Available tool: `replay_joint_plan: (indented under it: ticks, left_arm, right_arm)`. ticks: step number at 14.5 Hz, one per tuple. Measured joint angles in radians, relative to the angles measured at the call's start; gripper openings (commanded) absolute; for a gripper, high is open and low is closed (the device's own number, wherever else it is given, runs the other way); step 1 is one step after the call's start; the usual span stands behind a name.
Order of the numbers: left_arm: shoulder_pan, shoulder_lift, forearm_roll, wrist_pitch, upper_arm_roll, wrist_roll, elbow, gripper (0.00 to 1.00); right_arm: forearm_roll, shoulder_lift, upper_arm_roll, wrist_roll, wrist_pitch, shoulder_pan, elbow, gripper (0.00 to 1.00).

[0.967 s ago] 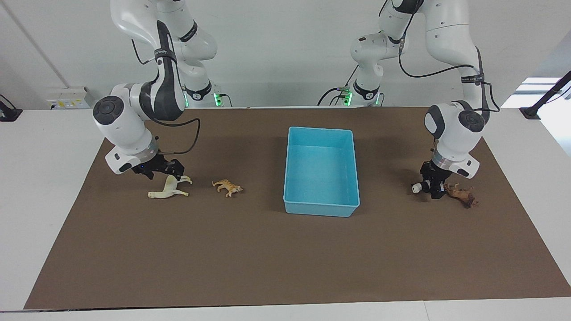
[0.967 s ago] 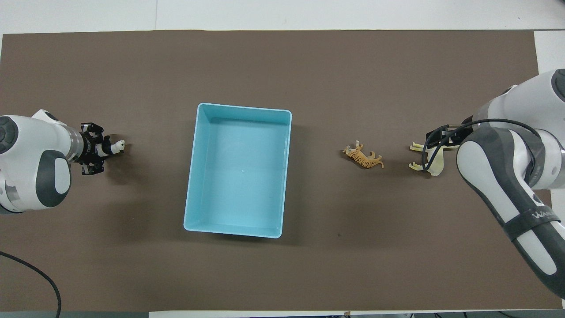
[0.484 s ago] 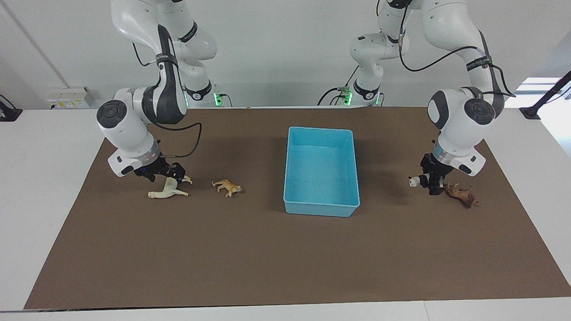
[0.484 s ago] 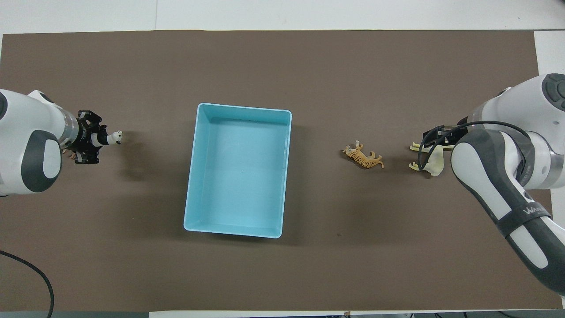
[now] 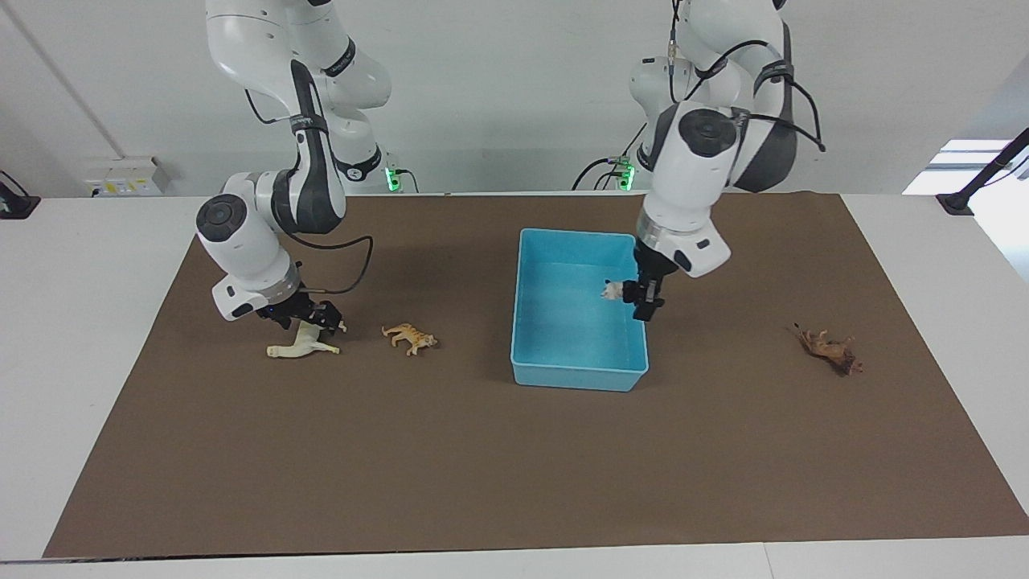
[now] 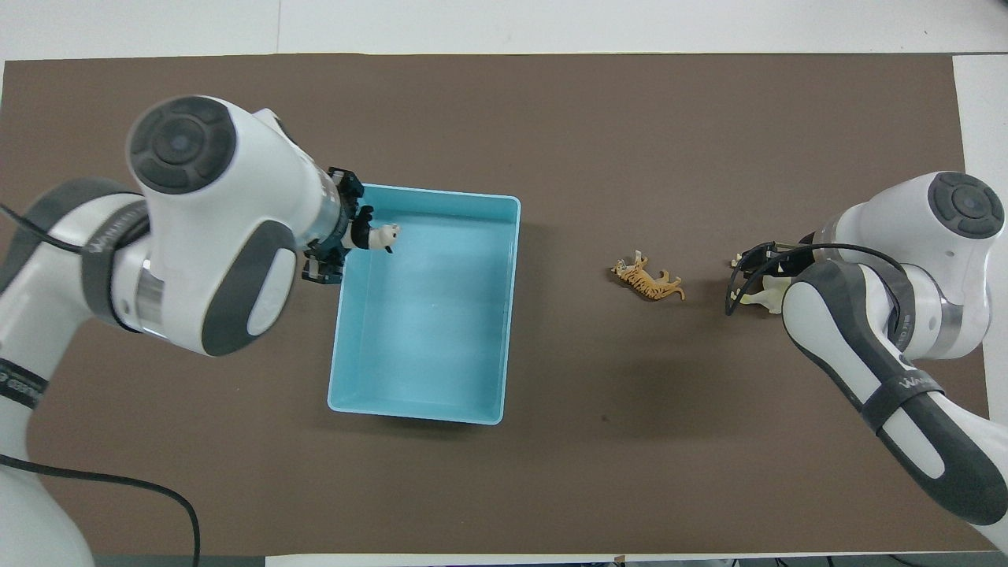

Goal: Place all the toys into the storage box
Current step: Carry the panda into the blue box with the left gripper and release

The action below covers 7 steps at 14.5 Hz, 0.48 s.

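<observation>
My right gripper closes on the cream-white horse on the brown mat next, since the gripper's fingers reach down around the horse in the overhead view.
My left gripper is shut on the black-and-white panda. It hangs over the light blue storage box, just inside the wall toward the left arm's end. The brown lion lies on the mat toward the left arm's end; the overhead view hides it under my left arm. My right gripper is open, low over the back of the cream-white horse. The orange tiger lies between the horse and the box.
A brown mat covers most of the white table. The box has nothing in it. A black stand leans in at the table's edge by the left arm's end.
My left gripper lifted the panda from beside the lion and carried it over the storage box. My right gripper shifted slightly, staying low over the horse.
</observation>
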Motion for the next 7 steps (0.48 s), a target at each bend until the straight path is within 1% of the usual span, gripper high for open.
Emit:
replay_joint_plan:
  ticks: [1,2,3,4,6,7]
  left_arm:
    - [-0.029,-0.014,0.0,0.048,-0.001,-0.002,-0.058,0.8]
    - [-0.047,-0.031,0.0,0.083,-0.001,-0.002,-0.113,1.0]
    - [-0.054,-0.048,0.0,0.104,0.0,-0.002,-0.155,1.0]
    - [-0.055,-0.06,0.0,0.114,0.003,-0.001,-0.176,1.0]
    - [-0.053,-0.079,0.0,0.115,0.014,0.0,-0.175,1.0]
    - [-0.053,-0.088,0.0,0.111,0.02,0.001,-0.172,1.0]
  right_arm:
    - [0.0,0.0,0.0,0.0,0.008,-0.002,-0.003,0.76]
    - [0.0,0.0,0.0,0.0,0.016,-0.004,-0.005,0.62]
    - [0.0,0.0,0.0,0.0,0.022,-0.005,-0.008,0.46]
    - [0.0,0.0,0.0,0.0,0.025,-0.005,-0.011,0.32]
    - [0.0,0.0,0.0,0.0,0.026,-0.005,-0.013,0.05]
    - [0.0,0.0,0.0,0.0,0.026,-0.005,-0.014,0.0]
